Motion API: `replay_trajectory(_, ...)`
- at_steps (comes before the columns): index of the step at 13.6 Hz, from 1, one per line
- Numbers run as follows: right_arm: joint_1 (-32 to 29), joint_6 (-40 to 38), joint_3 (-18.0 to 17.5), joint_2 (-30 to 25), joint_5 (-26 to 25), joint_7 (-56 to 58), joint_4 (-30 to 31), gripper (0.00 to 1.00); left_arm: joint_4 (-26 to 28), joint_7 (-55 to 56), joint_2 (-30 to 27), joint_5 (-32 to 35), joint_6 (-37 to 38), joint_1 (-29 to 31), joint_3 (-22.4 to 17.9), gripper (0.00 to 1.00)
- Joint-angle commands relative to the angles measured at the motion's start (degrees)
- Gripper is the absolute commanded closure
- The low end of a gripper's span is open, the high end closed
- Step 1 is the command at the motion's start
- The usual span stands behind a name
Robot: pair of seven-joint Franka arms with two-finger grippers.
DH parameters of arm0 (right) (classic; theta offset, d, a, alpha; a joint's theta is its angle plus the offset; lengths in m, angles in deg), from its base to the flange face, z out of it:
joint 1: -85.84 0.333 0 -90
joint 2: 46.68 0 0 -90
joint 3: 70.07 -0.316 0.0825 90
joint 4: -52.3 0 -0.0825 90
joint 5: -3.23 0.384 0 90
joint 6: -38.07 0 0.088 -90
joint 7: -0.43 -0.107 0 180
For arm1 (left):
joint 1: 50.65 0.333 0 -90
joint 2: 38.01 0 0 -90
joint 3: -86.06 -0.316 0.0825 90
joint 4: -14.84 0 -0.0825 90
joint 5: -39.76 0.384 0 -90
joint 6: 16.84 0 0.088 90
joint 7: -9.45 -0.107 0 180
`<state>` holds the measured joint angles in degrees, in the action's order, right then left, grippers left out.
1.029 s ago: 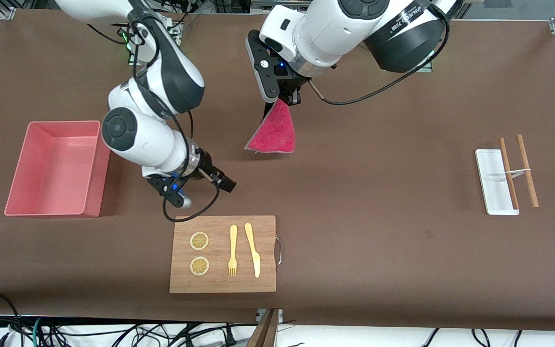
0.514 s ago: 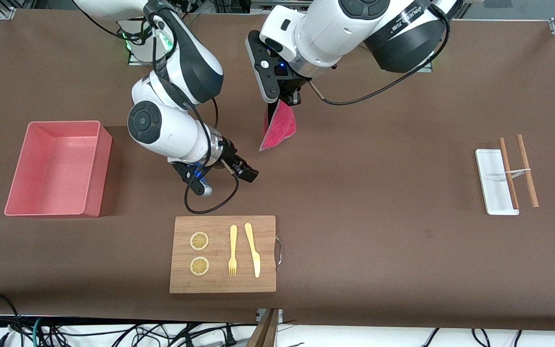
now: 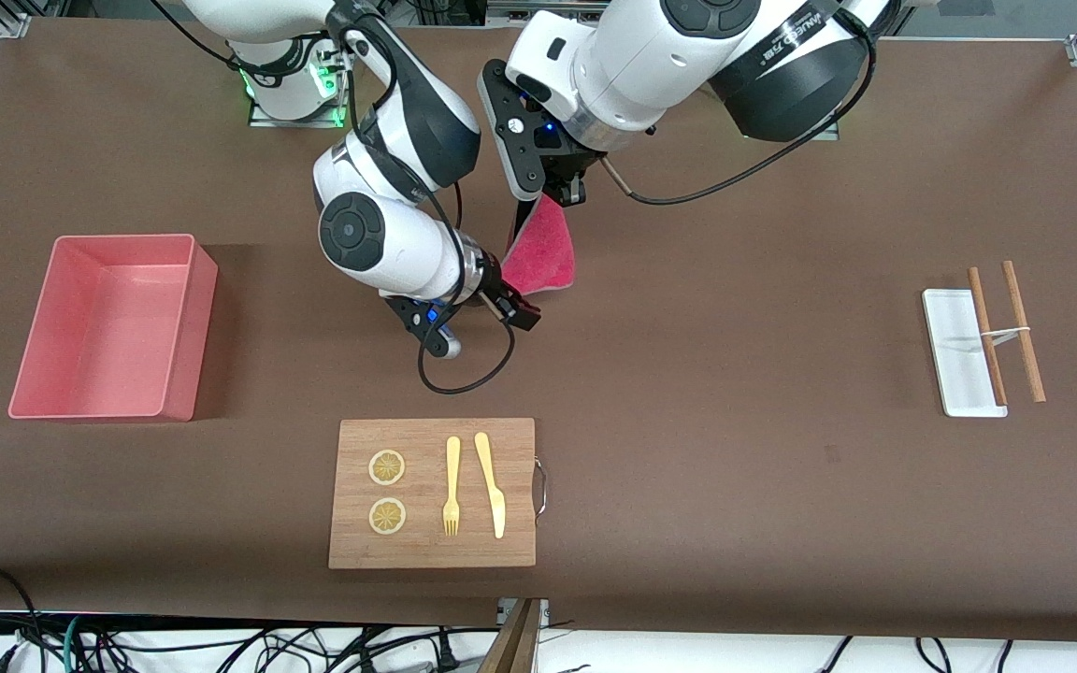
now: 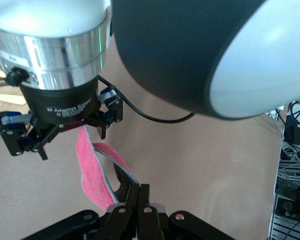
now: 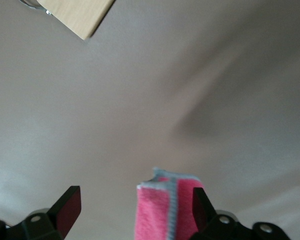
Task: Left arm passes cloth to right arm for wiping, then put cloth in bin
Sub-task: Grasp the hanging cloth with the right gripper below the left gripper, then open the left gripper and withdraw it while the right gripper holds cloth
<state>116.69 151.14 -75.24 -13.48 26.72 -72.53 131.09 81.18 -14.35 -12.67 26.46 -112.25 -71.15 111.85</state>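
The cloth needs to wipe and then reach the bin, so my right gripper will next grab it by its grey-edged corner [image 5: 170, 181].
The magenta-red cloth [image 3: 543, 257] hangs in the air from my left gripper [image 3: 548, 193], which is shut on its top corner. In the left wrist view the shut jaws [image 4: 140, 194] pinch the cloth [image 4: 92, 172], grey edging showing. My right gripper [image 3: 514, 307] is open at the cloth's lower corner; it also shows in the left wrist view [image 4: 72, 142]. In the right wrist view the cloth's corner [image 5: 165, 212] sits between my open right gripper's [image 5: 135, 207] fingers, close to one finger [image 5: 200, 207]. The salmon-pink bin [image 3: 193, 327] stands at the right arm's end of the table.
A wooden board [image 3: 515, 486] with two lemon slices, a fork and a knife lies nearer the front camera than the grippers; its corner shows in the right wrist view [image 5: 82, 15]. A white tray [image 3: 950, 346] and two brown sticks [image 3: 1023, 332] lie at the left arm's end.
My right arm has moved from beside the board and bin up to the hanging cloth, its open fingers now around the lower corner. The cloth has twisted slightly. The left arm has stayed in place.
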Motion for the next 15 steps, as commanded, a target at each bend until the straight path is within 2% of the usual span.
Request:
replay_trajectory(1,-0.08,-0.48,0.42,-0.14,1.47,0.10,-0.13,0.46,-0.60,-0.55,-0.47,-1.29,0.14,0.37,-0.21,1.00)
replay_trajectory(2,-0.26,-0.48,0.42,-0.14,1.47,0.45,-0.13,0.70,-0.60,-0.55,-0.47,-1.29,0.14,0.37,-0.21,1.00)
replay_trajectory(3,-0.43,-1.00,0.42,-0.14,1.56,0.80,-0.13,0.88,-0.69,-0.55,-0.47,-1.29,0.14,0.37,-0.21,1.00)
replay_trajectory(4,-0.52,-2.05,0.42,-0.14,1.56,0.89,-0.21,0.98,-0.69,-0.55,-0.47,-1.29,0.23,0.37,-0.21,1.00)
replay_trajectory(15,-0.61,-2.50,-0.81,-0.32,4.37,0.63,-0.48,1.00,-0.69,-0.55,-1.35,-1.81,0.84,1.08,-0.21,1.00)
